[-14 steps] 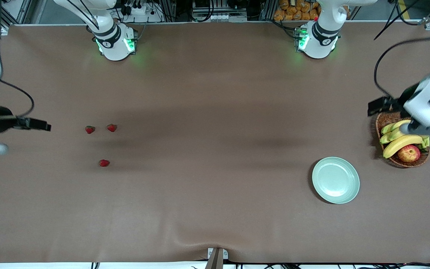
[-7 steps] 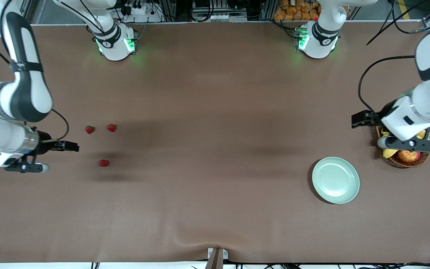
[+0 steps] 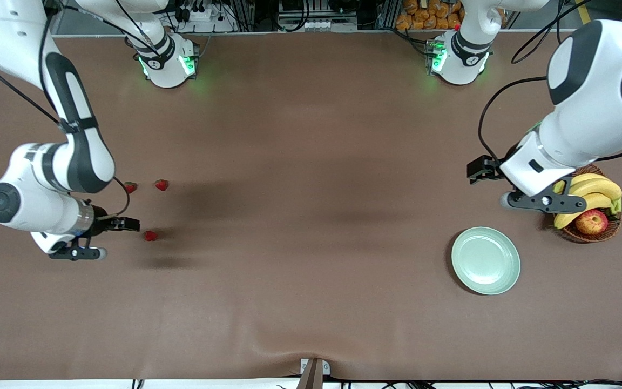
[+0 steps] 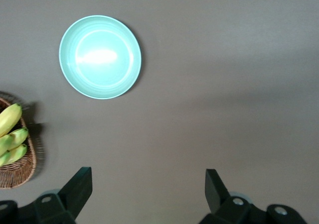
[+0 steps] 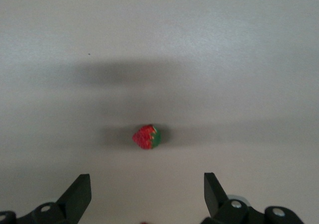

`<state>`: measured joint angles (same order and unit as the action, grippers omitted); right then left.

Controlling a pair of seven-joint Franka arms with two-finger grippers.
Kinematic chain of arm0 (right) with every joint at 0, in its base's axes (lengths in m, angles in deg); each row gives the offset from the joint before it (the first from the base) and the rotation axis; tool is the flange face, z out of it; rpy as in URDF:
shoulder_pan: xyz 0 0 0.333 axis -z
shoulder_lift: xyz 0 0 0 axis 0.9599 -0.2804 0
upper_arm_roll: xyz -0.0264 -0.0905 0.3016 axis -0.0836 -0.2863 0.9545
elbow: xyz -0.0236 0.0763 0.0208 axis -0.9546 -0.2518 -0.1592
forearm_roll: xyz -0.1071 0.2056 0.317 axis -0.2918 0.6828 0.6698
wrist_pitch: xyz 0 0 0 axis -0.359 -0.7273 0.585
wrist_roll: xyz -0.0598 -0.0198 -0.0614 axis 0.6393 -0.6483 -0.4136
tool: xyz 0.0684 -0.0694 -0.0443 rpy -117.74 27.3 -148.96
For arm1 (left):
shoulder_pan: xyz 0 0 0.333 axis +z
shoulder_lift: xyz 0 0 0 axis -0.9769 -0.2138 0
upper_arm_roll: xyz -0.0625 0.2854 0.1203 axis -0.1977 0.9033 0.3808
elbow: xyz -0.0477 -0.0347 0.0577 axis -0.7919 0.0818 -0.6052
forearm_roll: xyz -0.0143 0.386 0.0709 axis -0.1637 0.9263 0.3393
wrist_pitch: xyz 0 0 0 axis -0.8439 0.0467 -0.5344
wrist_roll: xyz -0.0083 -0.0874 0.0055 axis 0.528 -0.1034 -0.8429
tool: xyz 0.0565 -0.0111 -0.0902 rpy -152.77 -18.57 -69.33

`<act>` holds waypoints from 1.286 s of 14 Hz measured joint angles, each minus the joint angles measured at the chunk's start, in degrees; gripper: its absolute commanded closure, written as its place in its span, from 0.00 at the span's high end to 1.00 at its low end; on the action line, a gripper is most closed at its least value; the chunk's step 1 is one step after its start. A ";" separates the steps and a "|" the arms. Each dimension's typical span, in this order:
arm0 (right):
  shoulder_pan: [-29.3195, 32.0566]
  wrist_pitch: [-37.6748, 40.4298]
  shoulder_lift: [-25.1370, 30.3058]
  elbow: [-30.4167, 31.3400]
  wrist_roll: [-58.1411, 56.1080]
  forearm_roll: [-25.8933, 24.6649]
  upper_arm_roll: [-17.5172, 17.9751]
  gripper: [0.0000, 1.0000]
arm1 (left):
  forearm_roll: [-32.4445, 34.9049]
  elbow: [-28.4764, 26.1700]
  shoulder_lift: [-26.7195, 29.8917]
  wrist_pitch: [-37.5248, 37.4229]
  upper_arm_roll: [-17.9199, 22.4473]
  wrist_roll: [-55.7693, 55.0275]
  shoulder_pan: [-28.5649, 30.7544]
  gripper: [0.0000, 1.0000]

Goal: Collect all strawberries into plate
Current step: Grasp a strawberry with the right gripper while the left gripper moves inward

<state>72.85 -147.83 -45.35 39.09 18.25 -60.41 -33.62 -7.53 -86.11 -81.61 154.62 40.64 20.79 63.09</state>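
My right gripper next grabs a strawberry's plump red body to collect it into the mint-green plate [image 3: 485, 260].
Three strawberries lie on the brown table toward the right arm's end: two side by side [image 3: 130, 187] [image 3: 162, 185], and one [image 3: 150, 235] nearer the front camera. My right gripper [image 3: 76, 252] hangs open and empty over the table beside that nearest berry. In the right wrist view a strawberry [image 5: 147, 136] lies a little ahead of the open right gripper [image 5: 147, 176]. The mint-green plate [image 3: 485, 260] is empty toward the left arm's end and shows in the left wrist view [image 4: 99, 57]. My left gripper [image 3: 543, 201] [image 4: 148, 171] is open and empty over bare table beside the basket.
A brown wicker basket [image 3: 581, 237] with bananas [image 3: 586, 204] and a red-yellow apple [image 3: 592, 221] stands beside the plate, farther from the front camera; it also shows in the left wrist view [image 4: 20, 169]. The tablecloth has a small ripple [image 3: 311, 351] at the front edge.
Both arms have swung inward over the table. My right gripper has come close to the strawberries. My left gripper has moved off the basket toward the plate's side.
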 measured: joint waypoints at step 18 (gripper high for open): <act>-2.13 -9.92 -9.55 0.82 -0.69 -0.89 -0.71 0.39 | -1.02 0.36 0.58 -2.41 -5.10 -7.33 -2.44 1.00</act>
<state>70.72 -157.75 -54.89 39.90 17.56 -61.30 -34.33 -8.55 -85.75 -81.03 152.21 35.55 13.46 60.66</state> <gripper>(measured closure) 0.357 0.000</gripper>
